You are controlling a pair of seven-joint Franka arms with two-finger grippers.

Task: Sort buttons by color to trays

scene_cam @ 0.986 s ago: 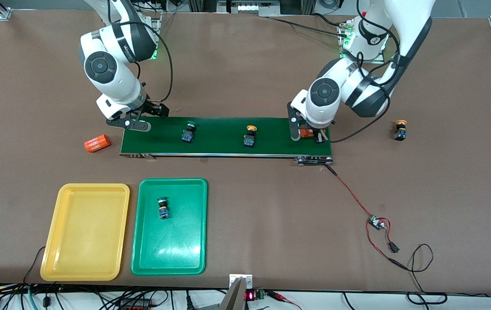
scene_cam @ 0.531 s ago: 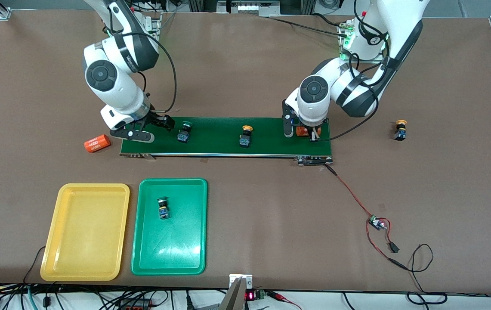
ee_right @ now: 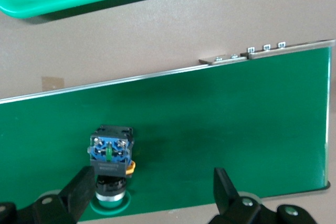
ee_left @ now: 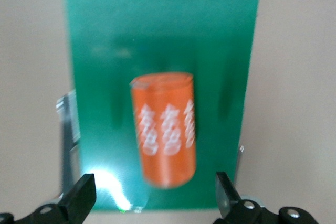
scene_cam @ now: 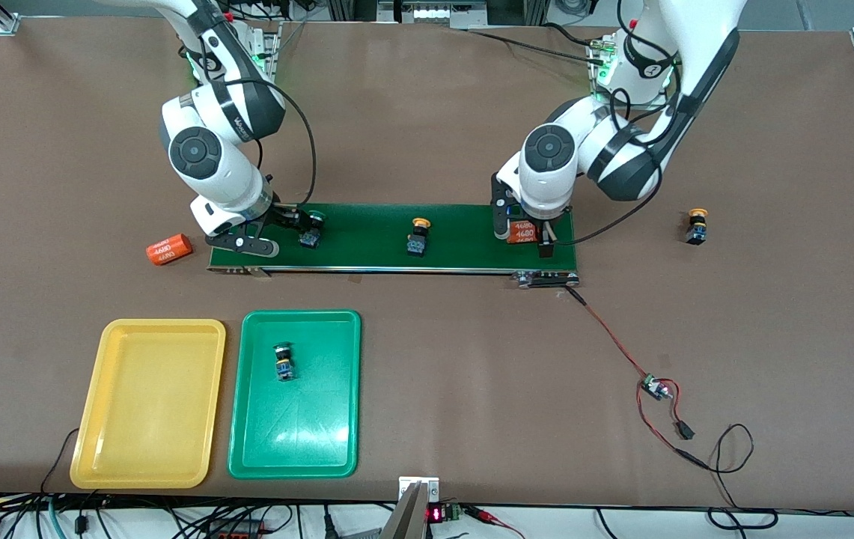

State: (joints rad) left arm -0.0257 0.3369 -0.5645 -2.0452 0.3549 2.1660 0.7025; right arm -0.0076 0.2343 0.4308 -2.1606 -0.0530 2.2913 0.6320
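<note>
It isn't time to close on the green-capped button yet: my right gripper's fingers are above the belt, short of the blue body. My right gripper will first move down.
A green-capped button and a yellow-capped button ride on the dark green conveyor belt. My right gripper is open over the belt's end by the right arm. In the right wrist view the green-capped button lies close to one finger, within the open jaws. My left gripper is open over an orange cylinder lying on the belt's other end. A second green-capped button lies in the green tray. The yellow tray is empty. Another yellow-capped button stands on the table toward the left arm's end.
A second orange cylinder lies on the table just off the belt at the right arm's end. A small circuit board with red and black wires trails from the belt's motor end toward the front camera.
The two buttons on the belt have moved toward the right arm's end. My right gripper has moved along the belt to the green-capped button. The orange cylinder under my left gripper shows more fully.
</note>
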